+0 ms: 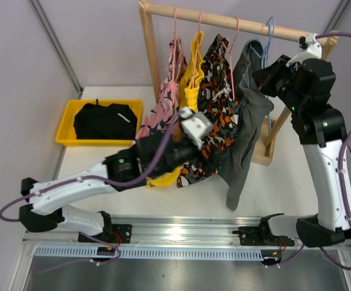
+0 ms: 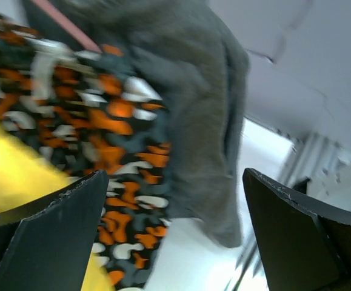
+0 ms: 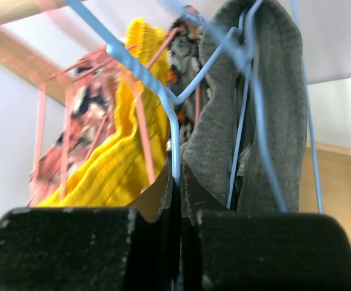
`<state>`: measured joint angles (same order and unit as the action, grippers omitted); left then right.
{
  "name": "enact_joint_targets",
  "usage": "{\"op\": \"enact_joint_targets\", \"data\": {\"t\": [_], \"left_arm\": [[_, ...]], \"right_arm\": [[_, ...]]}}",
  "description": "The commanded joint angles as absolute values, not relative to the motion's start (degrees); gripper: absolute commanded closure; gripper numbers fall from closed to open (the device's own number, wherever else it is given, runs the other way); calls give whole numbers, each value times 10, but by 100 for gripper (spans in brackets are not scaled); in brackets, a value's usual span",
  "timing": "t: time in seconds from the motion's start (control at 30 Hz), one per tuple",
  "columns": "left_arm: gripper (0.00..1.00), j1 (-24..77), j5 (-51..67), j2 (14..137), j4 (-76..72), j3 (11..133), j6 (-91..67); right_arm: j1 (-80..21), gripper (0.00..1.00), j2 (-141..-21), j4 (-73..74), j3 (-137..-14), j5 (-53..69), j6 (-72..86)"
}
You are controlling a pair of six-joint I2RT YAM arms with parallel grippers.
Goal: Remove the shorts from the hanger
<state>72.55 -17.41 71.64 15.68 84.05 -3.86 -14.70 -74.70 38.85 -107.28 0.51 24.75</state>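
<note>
My left gripper pinches the grey shorts by the edge of their drooping lower part (image 1: 234, 180) next, leaving the blue hanger (image 1: 268, 36) free, to pull them off.
Four pairs of shorts hang on a wooden rack (image 1: 223, 18): pink patterned (image 1: 166, 103), yellow (image 1: 193, 76), orange camouflage (image 1: 217, 79) and grey (image 1: 248, 121). The grey shorts hang from a blue wire hanger (image 1: 268, 36) and droop low. My right gripper (image 1: 261, 77) is shut on the blue hanger's wire (image 3: 139, 70) beside the grey shorts (image 3: 272, 109). My left gripper (image 1: 207, 134) is open and empty in front of the camouflage shorts (image 2: 102, 121), with the grey shorts (image 2: 205, 121) just past them. The black shorts (image 1: 102, 120) lie in a bin.
A yellow bin (image 1: 102, 102) stands at the back left of the table. The rack's wooden base (image 1: 263, 159) sits at the right behind the grey shorts. Pink hangers (image 3: 72, 79) carry the other shorts. A metal rail (image 1: 187, 233) runs along the near edge.
</note>
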Motion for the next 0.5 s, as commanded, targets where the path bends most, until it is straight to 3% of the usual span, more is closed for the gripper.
{"op": "enact_joint_targets", "data": {"t": [0.0, 0.47], "left_arm": [[1, 769, -137, 765, 91, 867, -32], [1, 802, -77, 864, 24, 911, -65]], "right_arm": [[-159, 100, -687, 359, -1071, 5, 262], [-162, 100, -679, 358, -1051, 18, 277]]}}
